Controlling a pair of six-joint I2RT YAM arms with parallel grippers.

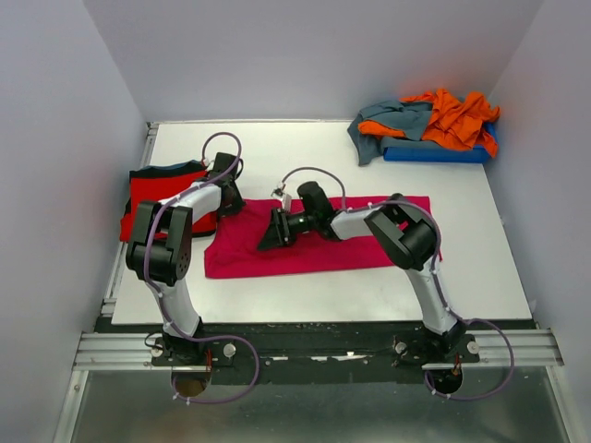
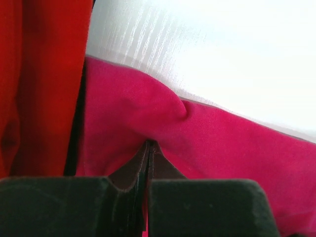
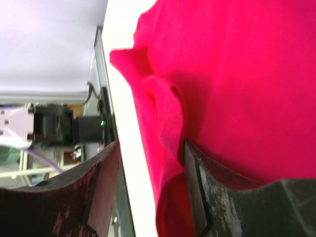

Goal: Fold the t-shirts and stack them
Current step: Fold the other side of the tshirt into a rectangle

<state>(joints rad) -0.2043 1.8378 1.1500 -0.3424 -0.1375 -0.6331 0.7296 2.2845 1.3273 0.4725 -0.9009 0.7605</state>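
I will grab the magenta-pink t-shirt's raised edge (image 1: 261, 245) (image 3: 172, 146) with my right gripper next, to fold that edge flat. My left gripper stays shut over the t-shirt near its far corner, without gripping it.
The magenta-pink t-shirt (image 1: 323, 238) lies as a long folded band across the table's middle. My left gripper (image 1: 228, 197) is at its far left corner; in the left wrist view the gripper (image 2: 147, 158) is shut on a pinch of the magenta cloth (image 2: 222, 138). My right gripper (image 1: 271, 236) lies low over the shirt's left part. In the right wrist view it (image 3: 148, 192) is open, with a raised edge of the magenta cloth (image 3: 168, 148) between its fingers, against the right one. The bright red t-shirt (image 1: 162, 196) lies folded at the left.
Orange (image 1: 457, 118) and grey-teal (image 1: 392, 122) t-shirts are heaped on a blue tray (image 1: 434, 153) at the back right corner. The red t-shirt (image 2: 39, 84) lies just left of my left gripper. White walls enclose the table on three sides.
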